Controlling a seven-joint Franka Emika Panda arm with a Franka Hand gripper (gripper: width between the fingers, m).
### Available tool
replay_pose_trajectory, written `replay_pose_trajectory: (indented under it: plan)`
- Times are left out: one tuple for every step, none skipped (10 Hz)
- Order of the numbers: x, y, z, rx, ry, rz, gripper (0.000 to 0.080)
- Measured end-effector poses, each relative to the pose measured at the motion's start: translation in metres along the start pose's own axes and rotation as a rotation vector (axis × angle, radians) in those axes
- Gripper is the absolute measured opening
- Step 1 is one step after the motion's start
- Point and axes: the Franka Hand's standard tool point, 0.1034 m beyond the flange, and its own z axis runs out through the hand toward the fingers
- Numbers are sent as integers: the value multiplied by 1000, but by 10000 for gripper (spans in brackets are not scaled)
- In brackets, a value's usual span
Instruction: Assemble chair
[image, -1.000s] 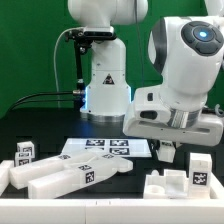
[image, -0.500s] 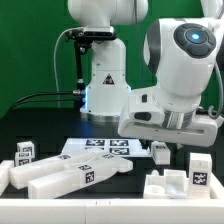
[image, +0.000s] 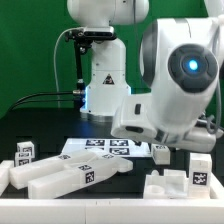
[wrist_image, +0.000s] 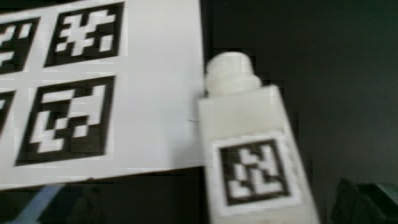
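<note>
My gripper picks up the white leg by its tagged end (wrist_image: 258, 175) next, leaving the rounded peg free to fit into the chair.
A white chair leg (wrist_image: 246, 140) with a rounded peg end and a black marker tag lies on the black table beside the marker board (wrist_image: 107, 90). My gripper (wrist_image: 210, 208) hangs over the leg's tagged end. Its two dark fingers (wrist_image: 50, 205) stand wide apart on either side of the leg, open and not touching it. In the exterior view the arm's hand (image: 150, 125) covers the gripper, and only the leg's end (image: 160, 153) shows below it, at the marker board's (image: 100, 148) right edge.
Two long white chair parts (image: 70, 175) and small tagged white blocks (image: 24, 151) lie at the exterior view's front left. More white tagged parts (image: 185, 180) stand at the front right. The robot's base (image: 105, 85) is behind.
The arm's wrist and hand have swung toward the exterior view's left and turned, staying low over the leg. The leg under the hand has shifted slightly left; the other parts on the table have not moved.
</note>
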Motion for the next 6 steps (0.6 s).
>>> replay_pose_trajectory:
  plan:
    - [-2, -7, 9, -13, -60, 28, 649]
    - [-2, -10, 13, -21, -98, 43, 649]
    - [-1, -10, 11, -19, -81, 39, 649]
    - [-3, -5, 11, -16, -83, 44, 649]
    - [-2, -2, 11, -12, -85, 49, 649]
    - [-1, -1, 12, -11, -86, 51, 649]
